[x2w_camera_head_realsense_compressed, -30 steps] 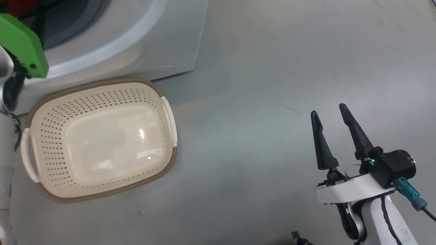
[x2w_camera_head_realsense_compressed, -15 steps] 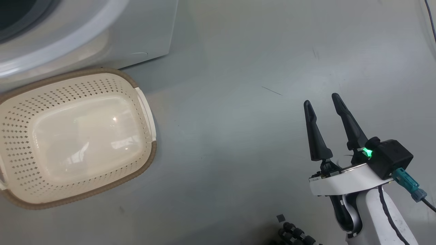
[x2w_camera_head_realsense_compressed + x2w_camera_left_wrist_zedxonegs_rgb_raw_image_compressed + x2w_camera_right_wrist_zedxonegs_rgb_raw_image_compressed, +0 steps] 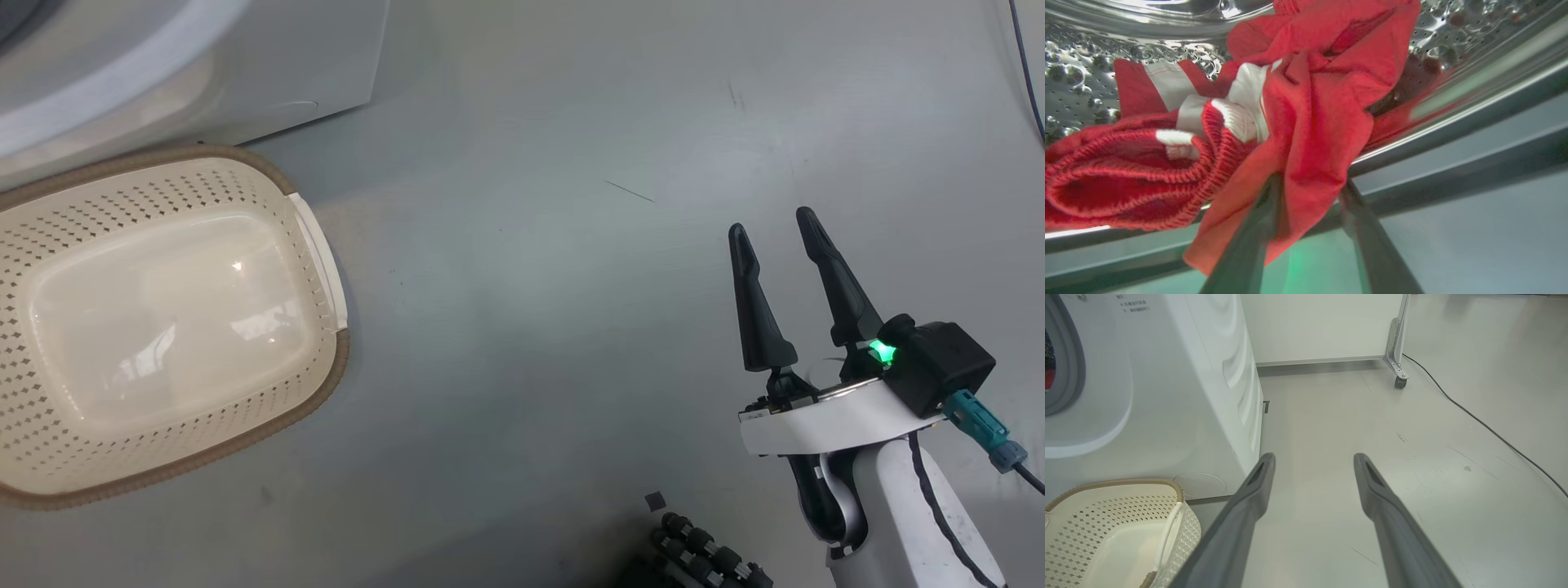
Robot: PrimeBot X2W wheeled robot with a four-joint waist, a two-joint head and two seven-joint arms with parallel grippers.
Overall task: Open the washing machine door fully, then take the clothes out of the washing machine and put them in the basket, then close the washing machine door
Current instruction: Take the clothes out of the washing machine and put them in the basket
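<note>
The left gripper grabs the red fabric by its hanging fold (image 3: 1313,196) next, to bring the clothes (image 3: 1310,114) from the drum to the basket.
The clothes (image 3: 1310,114), red fabric with white bands, lie bunched in the perforated steel drum (image 3: 1077,73) of the washing machine (image 3: 245,57). My left gripper (image 3: 1310,183) reaches into the drum. Its two fingers stand apart on either side of a hanging red fold, and cloth hangs behind the left finger. The cream basket (image 3: 326,384) sits on the floor in front of the machine with nothing in it. My right gripper (image 3: 771,222) hovers open over bare floor, well right of the basket. The washing machine door is out of view.
The right wrist view has the machine's white side (image 3: 1167,396), its grey rubber ring (image 3: 1069,375), the basket's rim (image 3: 1126,482), a wheeled white panel (image 3: 1401,381) and a black cable (image 3: 1474,416) across the grey floor. A dark ribbed part (image 3: 702,555) lies near my base.
The head camera has turned, so the basket and the machine sit further left in the picture and the green arm part has left it. The right gripper has hardly moved.
</note>
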